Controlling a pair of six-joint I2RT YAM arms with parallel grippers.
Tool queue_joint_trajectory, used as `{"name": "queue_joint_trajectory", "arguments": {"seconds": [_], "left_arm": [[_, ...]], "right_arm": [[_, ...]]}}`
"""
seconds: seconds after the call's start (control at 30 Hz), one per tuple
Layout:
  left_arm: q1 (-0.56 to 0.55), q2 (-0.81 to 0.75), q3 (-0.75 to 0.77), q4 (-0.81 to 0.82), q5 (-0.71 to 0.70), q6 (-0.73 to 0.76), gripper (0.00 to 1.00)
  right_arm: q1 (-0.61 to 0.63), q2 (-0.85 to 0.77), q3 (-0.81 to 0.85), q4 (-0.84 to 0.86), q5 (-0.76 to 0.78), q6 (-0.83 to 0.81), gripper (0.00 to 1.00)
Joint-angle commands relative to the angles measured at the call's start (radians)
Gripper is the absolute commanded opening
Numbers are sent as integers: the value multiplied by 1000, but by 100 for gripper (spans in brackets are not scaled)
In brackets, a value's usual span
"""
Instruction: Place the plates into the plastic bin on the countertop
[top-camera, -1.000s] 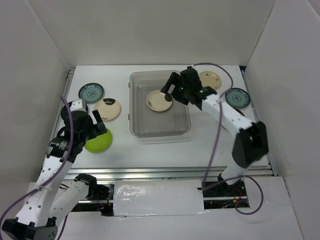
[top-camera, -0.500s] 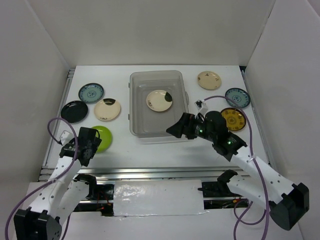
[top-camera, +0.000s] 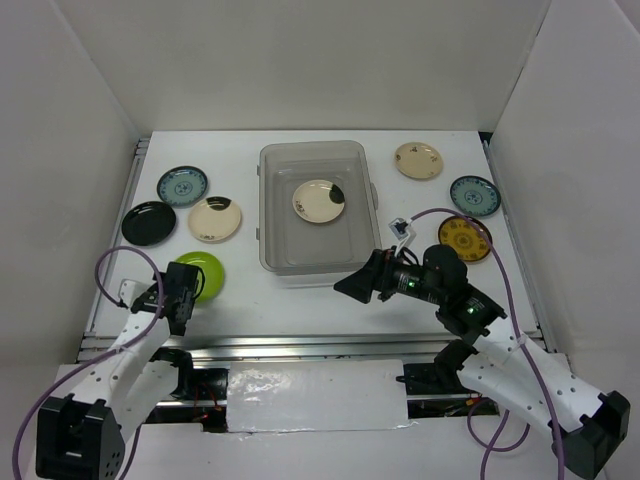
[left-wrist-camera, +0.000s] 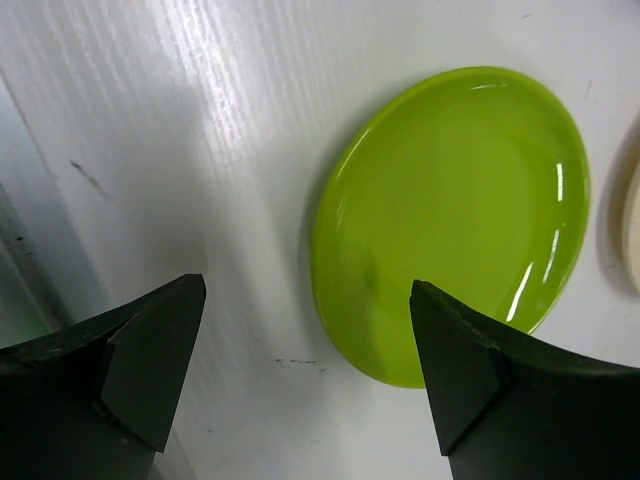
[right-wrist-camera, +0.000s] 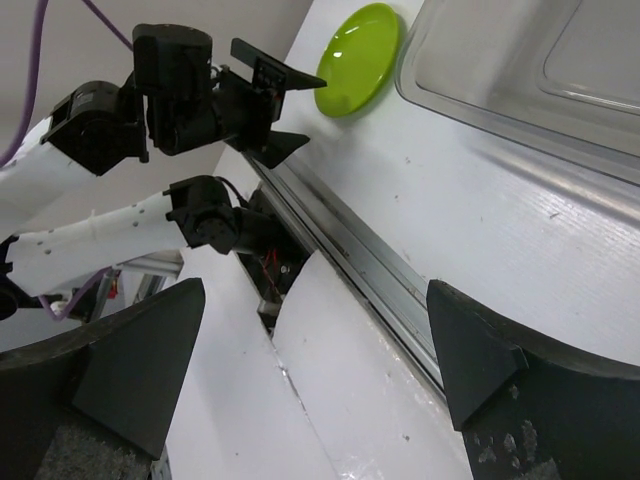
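Note:
The lime green plate (left-wrist-camera: 455, 220) needs to be grabbed by its rim (left-wrist-camera: 318, 290) with my left gripper next, so that its bottom stays free to settle onto the bin's cream plate.
The translucent plastic bin (top-camera: 318, 212) stands at the middle of the countertop (top-camera: 300, 300) and holds a cream plate with a dark mark (top-camera: 320, 200). Left of it lie a blue-patterned plate (top-camera: 183, 185), a black plate (top-camera: 148, 222), a cream plate (top-camera: 215, 218) and a lime green plate (top-camera: 203, 271). At the right lie a cream floral plate (top-camera: 418, 159), a blue plate (top-camera: 473, 195) and a yellow-and-black plate (top-camera: 464, 237). My left gripper (top-camera: 175, 293) is open and empty beside the green plate (left-wrist-camera: 455, 220). My right gripper (top-camera: 352, 283) is open and empty, just in front of the bin (right-wrist-camera: 530, 80).
A metal rail (top-camera: 300, 345) runs along the near edge of the countertop. White walls enclose the left, back and right sides. The right wrist view looks across the rail (right-wrist-camera: 370, 265) at the left arm (right-wrist-camera: 180, 90) and the green plate (right-wrist-camera: 358, 58).
My right arm has pulled back out of the bin, empty, to the front edge. My left arm has come down to the green plate flat on the countertop.

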Motion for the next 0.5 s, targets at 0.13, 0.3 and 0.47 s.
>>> {"name": "queue_joint_trajectory", "arguments": {"seconds": [0.13, 0.3, 0.47], "left_arm": [[40, 91, 2, 127, -42, 40, 92], [46, 122, -18, 156, -28, 40, 80], [52, 94, -46, 178, -24, 48, 49]], "right_arm": [[12, -13, -19, 58, -6, -3, 100], [15, -13, -11, 49, 3, -1, 100], [15, -28, 6, 21, 20, -4, 100]]}}
